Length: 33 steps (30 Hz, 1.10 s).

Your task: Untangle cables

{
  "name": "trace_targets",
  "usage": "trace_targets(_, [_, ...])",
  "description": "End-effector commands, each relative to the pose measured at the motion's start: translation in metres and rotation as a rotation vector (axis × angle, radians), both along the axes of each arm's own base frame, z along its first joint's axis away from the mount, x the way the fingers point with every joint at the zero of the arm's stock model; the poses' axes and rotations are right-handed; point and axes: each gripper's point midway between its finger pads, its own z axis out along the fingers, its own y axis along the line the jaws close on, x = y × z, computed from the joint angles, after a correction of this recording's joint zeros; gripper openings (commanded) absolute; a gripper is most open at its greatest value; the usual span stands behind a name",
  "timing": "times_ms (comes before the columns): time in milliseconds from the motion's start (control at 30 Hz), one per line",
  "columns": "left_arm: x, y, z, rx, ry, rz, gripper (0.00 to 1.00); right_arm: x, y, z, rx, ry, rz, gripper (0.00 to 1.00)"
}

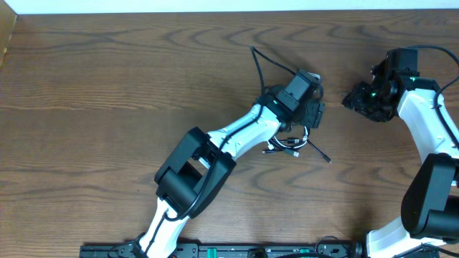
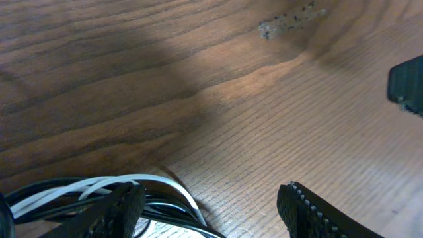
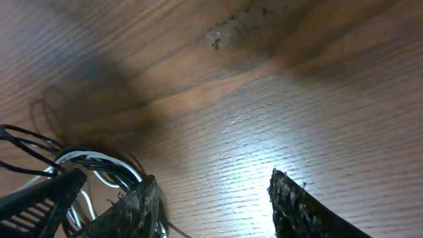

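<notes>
My left gripper should pick up the black and white loops by their bundled edge next. The other cords then stay exposed for untangling.
The cables form a small tangle of black and white cords on the wooden table, mostly under my left wrist. A black plug end sticks out to the lower right. My left gripper is open just past the tangle. In the left wrist view the white and black loops lie by the left finger, and the jaws hold nothing. My right gripper is open to the right of the tangle. In the right wrist view its jaws are empty and the cords lie at the left.
The table is dark wood grain. A small pale scuff marks the wood ahead of the left gripper, and it also shows in the right wrist view. Part of the right gripper shows at the right edge of the left wrist view.
</notes>
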Motion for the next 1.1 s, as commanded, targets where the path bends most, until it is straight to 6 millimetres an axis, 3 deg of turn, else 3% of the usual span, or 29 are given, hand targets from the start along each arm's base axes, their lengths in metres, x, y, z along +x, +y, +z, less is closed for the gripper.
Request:
trace_targets(0, [0.01, 0.01, -0.012, 0.089, -0.063, 0.075, 0.69, 0.001, -0.005, 0.002, -0.032, -0.009, 0.01, 0.5])
trace_targets(333, [0.006, 0.016, -0.051, 0.156, -0.026, 0.068, 0.68, -0.001, -0.005, 0.002, -0.036, -0.003, 0.023, 0.51])
trace_targets(700, [0.017, 0.043, -0.06, 0.291, -0.082, 0.146, 0.68, -0.003, -0.004, 0.001, -0.038, 0.006, 0.037, 0.52])
trace_targets(867, [0.012, 0.055, -0.053, 0.348, -0.067, 0.141, 0.68, -0.004, -0.004, 0.001, -0.039, 0.007, 0.037, 0.52])
trace_targets(967, [0.007, 0.056, -0.034, 0.346, -0.058, 0.124, 0.68, -0.003, -0.004, 0.001, -0.039, 0.006, 0.037, 0.52])
trace_targets(1067, [-0.005, 0.045, -0.012, 0.31, -0.063, -0.008, 0.62, -0.003, -0.004, 0.001, -0.039, 0.003, 0.037, 0.52])
